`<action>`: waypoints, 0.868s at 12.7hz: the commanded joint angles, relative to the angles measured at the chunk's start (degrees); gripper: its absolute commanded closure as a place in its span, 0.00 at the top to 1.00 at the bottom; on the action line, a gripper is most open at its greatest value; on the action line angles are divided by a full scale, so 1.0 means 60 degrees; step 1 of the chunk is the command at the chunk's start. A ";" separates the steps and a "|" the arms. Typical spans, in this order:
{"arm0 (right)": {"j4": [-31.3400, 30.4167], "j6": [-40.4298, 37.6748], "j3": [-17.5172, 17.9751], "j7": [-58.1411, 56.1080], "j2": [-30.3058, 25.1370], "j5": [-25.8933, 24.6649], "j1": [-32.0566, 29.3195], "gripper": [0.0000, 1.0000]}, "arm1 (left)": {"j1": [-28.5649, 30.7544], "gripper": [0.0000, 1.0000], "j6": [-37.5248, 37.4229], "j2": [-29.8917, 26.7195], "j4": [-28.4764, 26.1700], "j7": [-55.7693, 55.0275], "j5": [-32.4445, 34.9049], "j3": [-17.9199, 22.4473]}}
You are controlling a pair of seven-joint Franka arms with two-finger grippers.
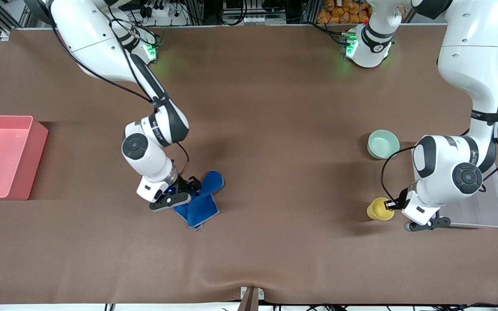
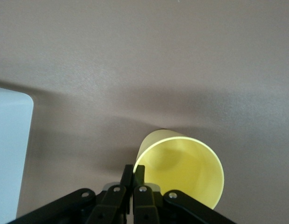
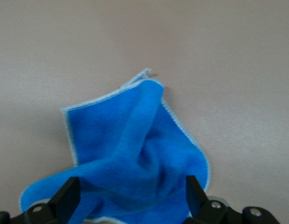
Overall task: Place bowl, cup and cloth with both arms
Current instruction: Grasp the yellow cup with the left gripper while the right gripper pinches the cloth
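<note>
My right gripper grabs the cloth's raised fold (image 1: 194, 202) next, to place the blue cloth in the red bin (image 1: 7, 158).
The yellow cup (image 1: 378, 209) stands upright on the table near the left arm's end. My left gripper (image 1: 391, 204) is shut on the cup, its jaws pinching the rim with one finger inside and one outside; the left wrist view shows the cup (image 2: 181, 172) and the gripper (image 2: 134, 175) on that rim. The mint-green bowl (image 1: 383, 144) sits apart, farther from the front camera than the cup. The blue cloth (image 1: 203, 203) lies crumpled on the table. My right gripper (image 1: 190, 190) is low over it, open, its fingers straddling a raised fold of the cloth (image 3: 130, 140).
A red bin (image 1: 2, 155) stands at the right arm's end of the table. A clear plastic bin (image 1: 486, 207) lies beside the cup at the left arm's end, partly under the left arm; its corner (image 2: 11, 149) shows in the left wrist view.
</note>
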 commanded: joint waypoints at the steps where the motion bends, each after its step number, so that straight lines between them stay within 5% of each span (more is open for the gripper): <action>1: -0.0032 0.0339 -0.0085 0.0241 -0.0042 0.0087 0.0161 1.00 | 0.0118 0.00 -0.0255 -0.0376 0.0088 -0.0046 -0.0101 0.0061; 5: -0.0090 0.0664 -0.0085 0.0359 0.0076 0.0087 0.0220 1.00 | 0.0338 0.00 -0.3835 -0.0597 0.2046 0.0187 -0.0086 0.0250; 8: -0.0252 0.0708 -0.0085 0.1076 0.0090 0.0087 0.0351 1.00 | 0.0922 0.00 -0.4694 -0.1065 0.2271 0.2043 -0.0464 0.0617; 9: -0.0266 0.0708 -0.0085 0.1077 0.0090 0.0087 0.0337 0.96 | 0.1026 0.00 -0.4840 -0.1080 0.2271 0.2644 -0.0540 0.0951; 11: -0.0266 0.0693 -0.0085 0.1091 0.0105 0.0087 0.0337 0.58 | 0.0983 0.00 -0.4842 -0.1037 0.2271 0.3729 -0.0540 0.1670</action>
